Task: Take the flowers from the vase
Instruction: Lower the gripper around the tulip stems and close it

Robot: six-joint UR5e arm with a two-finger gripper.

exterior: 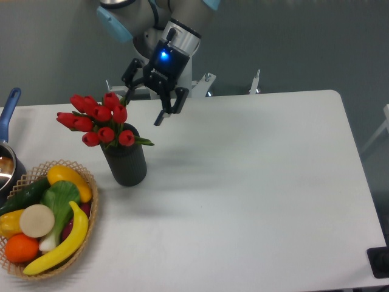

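My gripper should next grab the tulips' green stems to lift them out of the dark vase [125,161].
The flowers [96,120], a bunch of red tulip buds on green stems, stand in the dark ribbed vase [125,161] at the left of the white table. The buds lean up and to the left over the vase's mouth. My gripper [143,108] hangs above and just right of the buds, behind the vase. Its two black fingers are spread apart and hold nothing. The left finger [129,96] is close to the topmost buds; whether it touches them I cannot tell.
A wicker basket [90,228] with fruit and vegetables sits at the front left, close to the vase. A metal pot with a blue handle [8,109] is at the far left edge. Metal fixtures [255,82] stand at the table's back edge.
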